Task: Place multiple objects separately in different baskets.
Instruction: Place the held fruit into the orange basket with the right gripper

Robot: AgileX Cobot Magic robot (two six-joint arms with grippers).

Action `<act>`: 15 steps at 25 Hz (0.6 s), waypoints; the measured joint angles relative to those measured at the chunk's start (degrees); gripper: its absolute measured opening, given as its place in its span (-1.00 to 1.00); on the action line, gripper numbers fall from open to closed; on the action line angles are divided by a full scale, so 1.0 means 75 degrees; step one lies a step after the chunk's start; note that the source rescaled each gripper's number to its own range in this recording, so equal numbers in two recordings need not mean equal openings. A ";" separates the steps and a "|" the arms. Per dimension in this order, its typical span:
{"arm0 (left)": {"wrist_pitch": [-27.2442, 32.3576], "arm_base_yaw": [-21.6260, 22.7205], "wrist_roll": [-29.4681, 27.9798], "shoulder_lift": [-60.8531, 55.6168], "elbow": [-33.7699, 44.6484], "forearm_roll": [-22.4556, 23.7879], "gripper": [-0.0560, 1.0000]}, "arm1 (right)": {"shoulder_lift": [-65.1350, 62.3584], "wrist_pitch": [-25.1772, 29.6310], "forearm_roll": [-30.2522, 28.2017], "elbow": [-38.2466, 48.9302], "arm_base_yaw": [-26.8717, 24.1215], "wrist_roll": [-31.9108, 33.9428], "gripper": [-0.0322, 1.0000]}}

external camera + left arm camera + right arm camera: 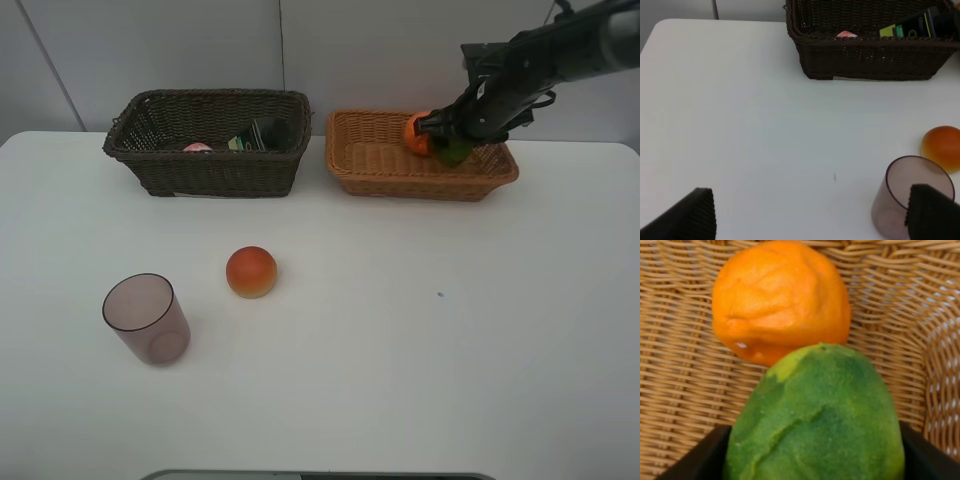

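Observation:
The green fruit point(453, 151) is low beside the orange, so I should open my right gripper now. The fruit would rest in the light basket point(385, 160).
My right gripper point(449, 140) hangs over the light orange-brown basket point(400, 185), shut on the green oval fruit point(820, 415); its dark fingers point(695, 457) flank the fruit. The orange point(780, 300) lies in that basket, touching the green fruit point(453, 151). Inside the dark brown basket point(210, 172) are the dark green bottle point(262, 134) and the pink bottle point(198, 148). On the table stand the purple-pink cup point(146, 318) and the red-orange round fruit point(251, 271). My left gripper point(815, 220) is open above bare table, one finger point(935, 215) in front of the cup point(905, 200).
White table point(420, 340) with a wall behind the baskets. The two baskets sit side by side at the back with a narrow gap between them. My left arm does not show in the exterior high view.

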 joint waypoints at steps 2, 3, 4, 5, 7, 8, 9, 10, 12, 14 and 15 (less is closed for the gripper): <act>0.0000 0.0000 0.0000 0.0000 0.0000 0.0000 0.96 | 0.0079 -0.0057 0.0000 0.0000 0.0000 0.0000 -0.04; 0.0000 0.0000 0.0000 0.0000 0.0000 0.0000 0.96 | 0.0093 -0.0061 0.0000 0.0000 0.0000 0.0000 -0.04; 0.0000 0.0000 0.0000 0.0000 0.0000 0.0000 0.96 | 0.0093 -0.0061 0.0000 0.0000 0.0000 0.0000 -0.04; 0.0000 0.0000 0.0000 0.0000 0.0000 0.0000 0.96 | 0.0093 -0.0066 0.0000 0.0000 0.0000 0.0000 -0.04; 0.0000 0.0000 0.0000 0.0000 0.0000 0.0000 0.96 | 0.0093 -0.0103 0.0000 -0.0006 0.0000 0.0000 -0.04; 0.0000 0.0000 0.0000 0.0000 0.0000 0.0000 0.96 | 0.0093 -0.0113 0.0000 -0.0006 0.0000 0.0000 -0.04; 0.0000 0.0000 0.0000 0.0000 0.0000 0.0000 0.96 | 0.0093 -0.0113 0.0000 -0.0006 0.0000 0.0000 -0.04; 0.0000 0.0000 0.0000 0.0000 0.0000 0.0000 0.96 | 0.0093 -0.0113 0.0000 -0.0006 0.0000 0.0000 -0.04; 0.0000 0.0000 0.0000 0.0000 0.0000 0.0000 0.96 | 0.0093 -0.0113 0.0000 -0.0006 0.0000 0.0000 0.02; 0.0000 0.0000 0.0000 0.0000 0.0000 0.0000 0.96 | 0.0093 -0.0113 0.0000 -0.0006 0.0000 0.0000 0.30; 0.0000 0.0000 0.0000 0.0000 0.0000 0.0000 0.96 | 0.0093 -0.0130 -0.0007 -0.0006 0.0000 0.0000 0.63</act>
